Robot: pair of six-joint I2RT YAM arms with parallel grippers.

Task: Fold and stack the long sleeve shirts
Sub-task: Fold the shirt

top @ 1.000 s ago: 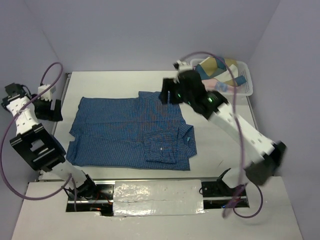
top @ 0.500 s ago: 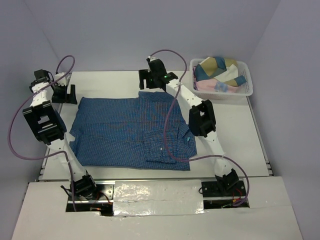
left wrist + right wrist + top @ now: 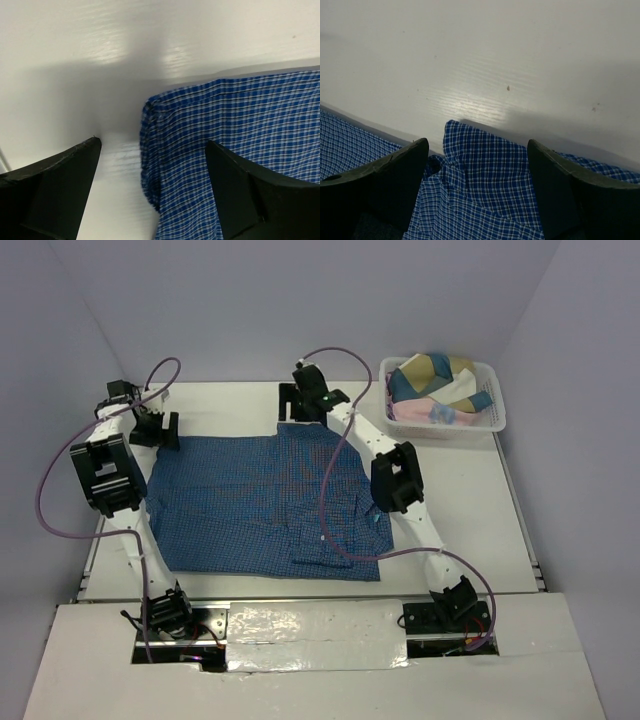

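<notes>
The far edge of the blue checked shirt should be folded inward next, so my left gripper will grab the shirt by its far outer corner (image 3: 164, 448) (image 3: 154, 118).
A blue fine-checked long sleeve shirt (image 3: 250, 500) lies spread flat on the white table, its collar toward the near right. My left gripper (image 3: 158, 430) stands open over the shirt's far left corner. In the left wrist view that corner (image 3: 165, 150) lies between the spread fingers (image 3: 60, 185). My right gripper (image 3: 302, 405) is open at the shirt's far edge near the middle. In the right wrist view a raised fold of checked cloth (image 3: 485, 155) sits between its fingers (image 3: 560, 185). Neither gripper holds anything.
A white basket (image 3: 500, 412) at the far right holds a heap of other clothes (image 3: 435, 380). Bare table (image 3: 470, 500) lies right of the shirt. Purple cables arc above both arms. Walls close the table on three sides.
My left arm swung in from the table's left edge to the shirt's far left corner. My right arm moved from over the shirt's right part to its far edge.
</notes>
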